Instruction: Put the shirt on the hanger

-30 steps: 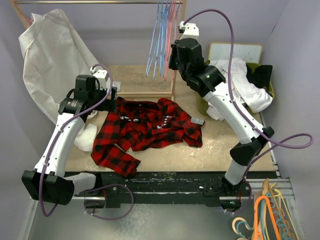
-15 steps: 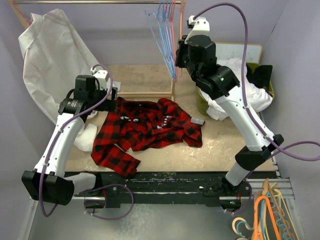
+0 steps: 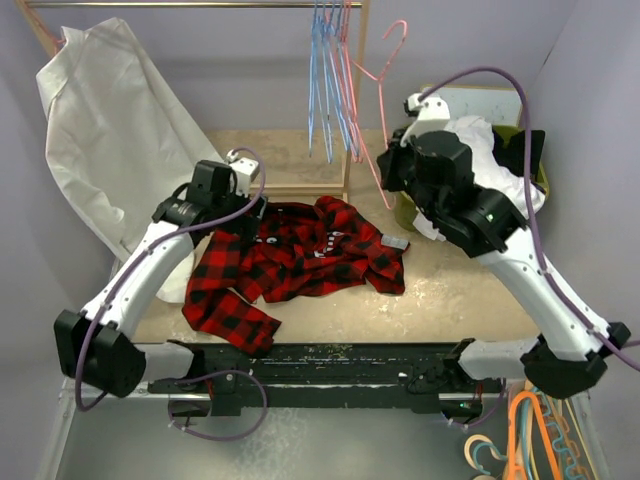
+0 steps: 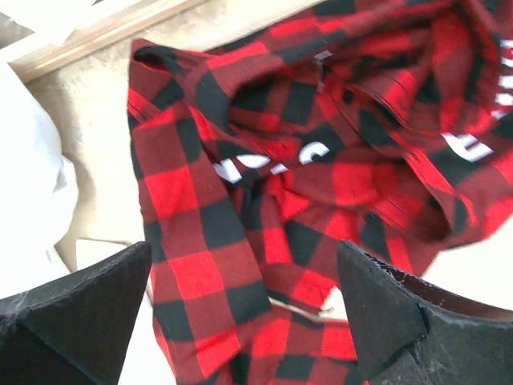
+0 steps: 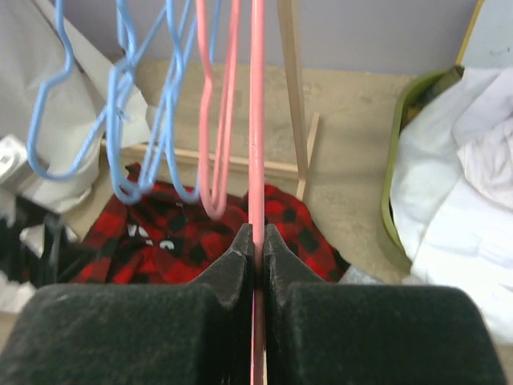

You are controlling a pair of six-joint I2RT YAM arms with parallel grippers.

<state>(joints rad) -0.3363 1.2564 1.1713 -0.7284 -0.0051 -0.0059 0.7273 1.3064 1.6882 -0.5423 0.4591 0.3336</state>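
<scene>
The left gripper grabs the plaid shirt by its loose opening edge near its shoulder (image 3: 261,225) next, so that the pink hanger (image 3: 381,110) slides inside.
The red-and-black plaid shirt (image 3: 300,250) lies crumpled on the table, its white lettering (image 4: 272,160) facing up. My left gripper (image 3: 232,212) hovers over the shirt's left upper part; in the left wrist view it (image 4: 248,321) is open, its fingers (image 4: 80,313) straddling plaid cloth without gripping. My right gripper (image 3: 390,165) is shut on the thin pink hanger (image 3: 381,110), held upright in the air to the right of the rack. In the right wrist view the hanger's wire (image 5: 256,120) runs straight up from between the closed right gripper (image 5: 256,241).
Light blue hangers (image 3: 325,80) and another pink one (image 5: 216,120) hang from the wooden rack (image 3: 300,188). A large white garment (image 3: 110,120) hangs at the back left. A green bin (image 3: 405,212) with white clothes stands at the right. Orange hangers (image 3: 530,430) lie at the bottom right.
My right arm has drawn the pink hanger away from the rail, to the right and nearer. My left arm has swung right, over the shirt's collar area.
</scene>
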